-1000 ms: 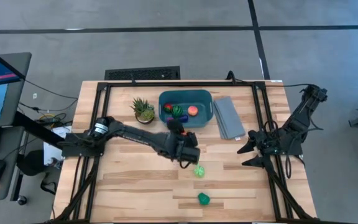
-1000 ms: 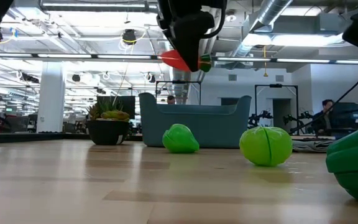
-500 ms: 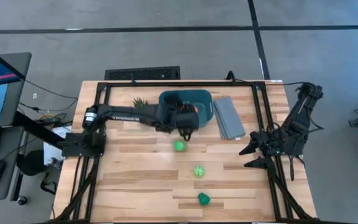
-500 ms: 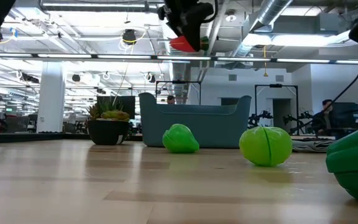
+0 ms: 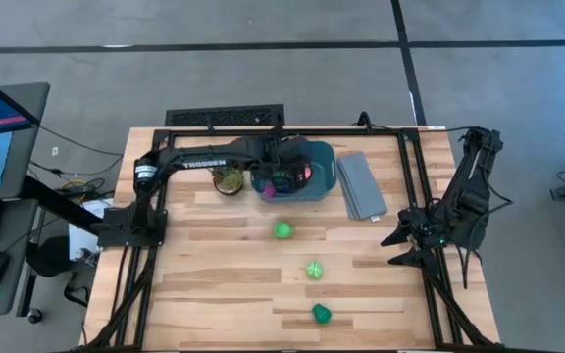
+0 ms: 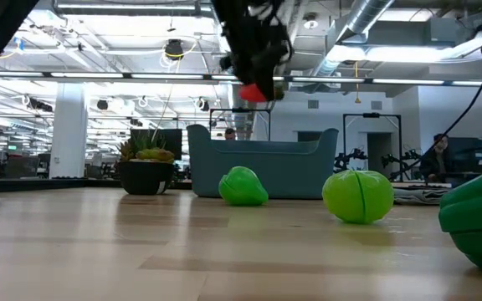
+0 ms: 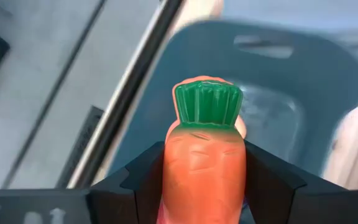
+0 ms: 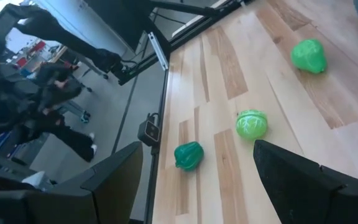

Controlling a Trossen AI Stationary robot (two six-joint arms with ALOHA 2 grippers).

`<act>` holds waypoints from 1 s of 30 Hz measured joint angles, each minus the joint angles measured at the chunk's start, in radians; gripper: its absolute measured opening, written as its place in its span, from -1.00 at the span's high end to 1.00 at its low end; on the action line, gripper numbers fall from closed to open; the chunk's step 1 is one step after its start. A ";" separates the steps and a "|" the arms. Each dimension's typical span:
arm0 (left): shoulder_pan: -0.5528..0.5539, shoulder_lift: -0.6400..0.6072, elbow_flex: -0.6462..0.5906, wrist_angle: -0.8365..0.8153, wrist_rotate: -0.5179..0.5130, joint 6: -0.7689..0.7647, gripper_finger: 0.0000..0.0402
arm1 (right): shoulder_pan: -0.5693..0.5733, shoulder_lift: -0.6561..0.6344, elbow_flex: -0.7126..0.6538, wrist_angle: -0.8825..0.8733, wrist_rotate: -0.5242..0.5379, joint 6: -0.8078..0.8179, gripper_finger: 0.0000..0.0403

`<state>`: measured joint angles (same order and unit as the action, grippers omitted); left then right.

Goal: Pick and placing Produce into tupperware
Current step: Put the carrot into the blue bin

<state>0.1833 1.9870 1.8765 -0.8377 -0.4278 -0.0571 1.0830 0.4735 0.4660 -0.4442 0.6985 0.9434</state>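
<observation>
The orange carrot (image 6: 256,92) is above the teal tupperware; my left gripper should lower it in before releasing.
My left gripper (image 5: 281,179) hangs over the near left part of the teal tupperware (image 5: 323,149), shut on an orange toy carrot (image 7: 204,155) with a green top. In the low view the carrot (image 6: 256,92) shows above the tupperware (image 6: 262,167). Other produce lies inside the tub, mostly hidden by the gripper. Three green pieces of produce (image 5: 282,230) (image 5: 314,269) (image 5: 321,313) rest on the wooden table. My right gripper (image 5: 388,249) waits open at the table's right edge, holding nothing. My left gripper pinches the carrot's orange body (image 7: 194,171) between its two fingers, just below the green top (image 7: 207,102). The carrot lies along the fingers, its green end pointing away from the wrist. The fingers slant downward toward the tub. The carrot is lifted clear above the tupperware.
A spiky potted plant (image 5: 229,179) stands left of the tub, partly under the left arm. A folded grey cloth lies right of the tub. In the right wrist view the three green pieces (image 8: 307,55) (image 8: 252,124) (image 8: 188,155) sit on open wood.
My left gripper has carried the carrot from above the table's middle toward the far edge and a little upward, and now hangs over the tupperware. It rolled as it went and stayed shut on the carrot. A green piece it had covered now shows on the table.
</observation>
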 joint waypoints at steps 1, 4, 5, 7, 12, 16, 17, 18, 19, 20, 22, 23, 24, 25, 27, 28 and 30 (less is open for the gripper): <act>0.013 0.003 -0.014 0.004 0.013 0.000 0.13 | 0.008 0.000 0.000 0.001 0.015 0.001 -0.63; 0.053 0.003 -0.037 0.035 0.066 0.000 0.13 | 0.027 0.001 0.000 0.001 0.058 0.011 -0.63; 0.064 0.000 -0.054 0.064 0.082 0.000 0.13 | 0.032 0.001 0.000 0.001 0.068 0.016 -0.63; 0.084 0.001 -0.091 0.099 0.102 -0.006 0.13 | 0.038 0.005 0.000 0.002 0.089 0.025 -0.63; 0.124 0.001 -0.156 0.145 0.157 -0.016 0.13 | 0.039 0.013 0.000 0.003 0.100 0.052 -0.63; 0.140 0.004 -0.208 0.152 0.171 -0.020 0.13 | 0.039 0.024 0.000 0.003 0.115 0.071 -0.63; 0.143 0.003 -0.220 0.166 0.184 -0.020 0.13 | 0.039 0.026 0.000 0.003 0.116 0.071 -0.63; 0.145 0.003 -0.231 0.170 0.190 -0.020 0.13 | 0.038 0.028 0.000 0.002 0.116 0.075 -0.63; 0.147 0.003 -0.243 0.166 0.194 -0.020 0.13 | 0.036 0.029 0.000 0.003 0.116 0.078 -0.63; 0.149 0.003 -0.251 0.161 0.198 -0.020 0.13 | 0.033 0.030 0.000 0.003 0.116 0.078 -0.63; 0.150 0.003 -0.270 0.187 0.197 -0.020 0.13 | 0.026 0.031 0.000 0.003 0.116 0.079 -0.63; 0.152 0.003 -0.280 0.211 0.196 -0.020 0.13 | 0.022 0.031 0.000 0.003 0.116 0.079 -0.63; 0.155 0.003 -0.287 0.219 0.196 -0.020 0.13 | 0.018 0.031 0.000 0.003 0.116 0.079 -0.63; 0.158 0.003 -0.292 0.218 0.197 -0.021 0.13 | 0.013 0.031 0.000 0.003 0.116 0.079 -0.63; 0.163 0.003 -0.296 0.222 0.198 -0.029 0.13 | 0.004 0.031 0.000 0.003 0.116 0.079 -0.63; 0.164 0.003 -0.298 0.228 0.197 -0.029 0.13 | 0.000 0.031 0.000 0.003 0.116 0.079 -0.63; 0.168 0.003 -0.306 0.235 0.197 -0.029 0.13 | -0.007 0.031 0.000 0.003 0.116 0.079 -0.63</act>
<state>0.3514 1.9900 1.5708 -0.6032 -0.2309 -0.0856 1.0762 0.5041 0.4660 -0.4412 0.8143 1.0225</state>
